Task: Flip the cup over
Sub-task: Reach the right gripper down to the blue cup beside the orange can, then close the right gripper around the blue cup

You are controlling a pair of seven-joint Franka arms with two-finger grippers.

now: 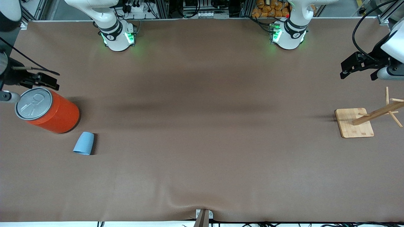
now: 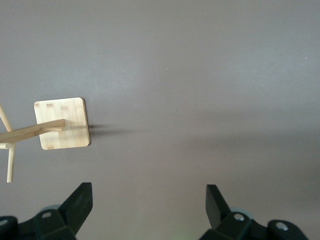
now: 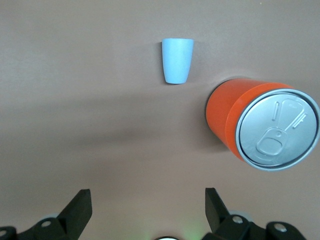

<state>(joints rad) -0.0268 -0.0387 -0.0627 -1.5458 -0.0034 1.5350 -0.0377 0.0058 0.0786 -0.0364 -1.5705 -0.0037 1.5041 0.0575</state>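
Observation:
My right gripper should grip the cup's sides near its base next. That leaves the light-blue cup's wide rim (image 1: pixel 82 152) (image 3: pixel 177 40) free, so the cup can flip over.
The light-blue cup (image 1: pixel 84 143) lies on its side on the brown table, wide end toward the front camera, nearer that camera than the orange can (image 1: pixel 50 112). Its inside does not show. It also shows in the right wrist view (image 3: pixel 177 61), well apart from the fingers. My right gripper (image 1: pixel 47 81) hangs open and empty over the table beside the can's lid, jaws wide apart in its wrist view (image 3: pixel 145 205). My left gripper (image 1: pixel 348 67) is open and empty (image 2: pixel 147 200), over bare table at the left arm's end.
The big orange can with a grey pull-tab lid (image 3: pixel 265 127) stands close to the cup. A wooden mug tree on a square base (image 1: pixel 354 123) stands at the left arm's end, also in the left wrist view (image 2: pixel 62 124).

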